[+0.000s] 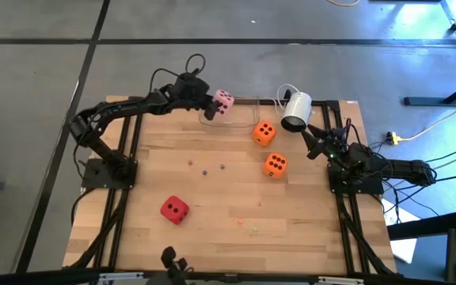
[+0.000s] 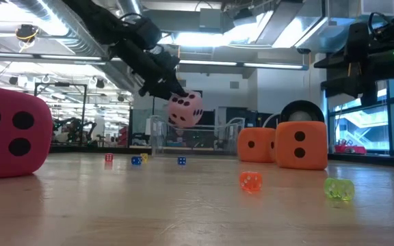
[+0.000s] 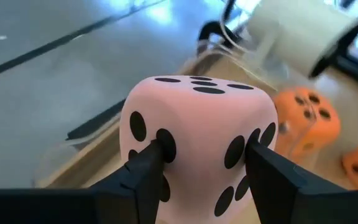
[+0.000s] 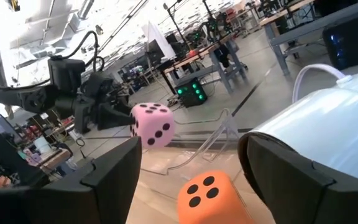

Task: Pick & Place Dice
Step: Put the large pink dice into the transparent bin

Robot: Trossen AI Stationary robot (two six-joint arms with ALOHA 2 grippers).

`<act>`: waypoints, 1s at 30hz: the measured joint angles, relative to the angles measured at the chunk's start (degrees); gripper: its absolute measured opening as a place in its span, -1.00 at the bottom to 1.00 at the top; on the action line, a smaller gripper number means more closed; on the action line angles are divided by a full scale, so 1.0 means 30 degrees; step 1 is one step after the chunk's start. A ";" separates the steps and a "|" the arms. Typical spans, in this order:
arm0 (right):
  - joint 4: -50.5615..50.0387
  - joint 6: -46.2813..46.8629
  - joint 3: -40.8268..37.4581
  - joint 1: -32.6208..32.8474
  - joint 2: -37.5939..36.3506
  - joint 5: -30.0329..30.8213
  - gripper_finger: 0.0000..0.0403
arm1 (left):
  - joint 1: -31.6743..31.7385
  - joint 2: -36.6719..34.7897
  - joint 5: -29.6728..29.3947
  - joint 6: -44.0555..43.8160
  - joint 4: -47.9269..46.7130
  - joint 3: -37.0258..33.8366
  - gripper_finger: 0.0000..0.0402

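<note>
The die hangs above the clear plastic box, so for now my left gripper keeps holding the pink die [image 1: 223, 101]. It should lower about 8 cm first, then let go of the die.
My left gripper [image 3: 204, 180] is at the table's far edge, shut on the pale pink die [image 1: 223, 101], which hangs over a clear plastic box [image 1: 229, 117]. Two orange dice [image 1: 264, 132] [image 1: 275, 165] rest on the table right of centre. The red die [image 1: 174, 209] rests toward the near left and looms large in the low view [image 2: 9, 133]. My right gripper [image 4: 190, 149] waits open at the table's right side [image 1: 317, 141], near a white cylinder. It touches nothing. My left gripper pinches the pink die between its two fingers, one on each of two faces that meet at the edge toward the gripper. The fingers come slanting down from the table's left. The die is lifted clear [image 2: 185, 109], above the clear box.
A white cylinder [image 1: 295, 111] lies on its side at the far right, close to my right gripper. Tiny coloured bead dice are scattered on the wood: orange [image 2: 250, 180], green [image 2: 338, 188], blue [image 2: 181, 161]. Black frame rails [image 1: 125, 158] flank the table.
</note>
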 joint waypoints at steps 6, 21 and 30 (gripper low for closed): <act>-0.0015 0.0109 0.0000 0.0000 0.0000 0.0014 0.46 | -0.0196 0.0026 -0.1650 0.3864 -0.3928 0.1542 -0.08; -0.0036 0.0058 0.0000 0.0000 0.0000 0.0962 0.46 | -0.3898 0.4026 -1.0791 1.1573 -1.0829 0.7943 -0.08; -0.0044 0.0000 0.0000 0.0000 0.0000 0.1013 0.46 | -0.4629 0.6874 -1.5114 1.3029 -1.0642 0.7921 -0.08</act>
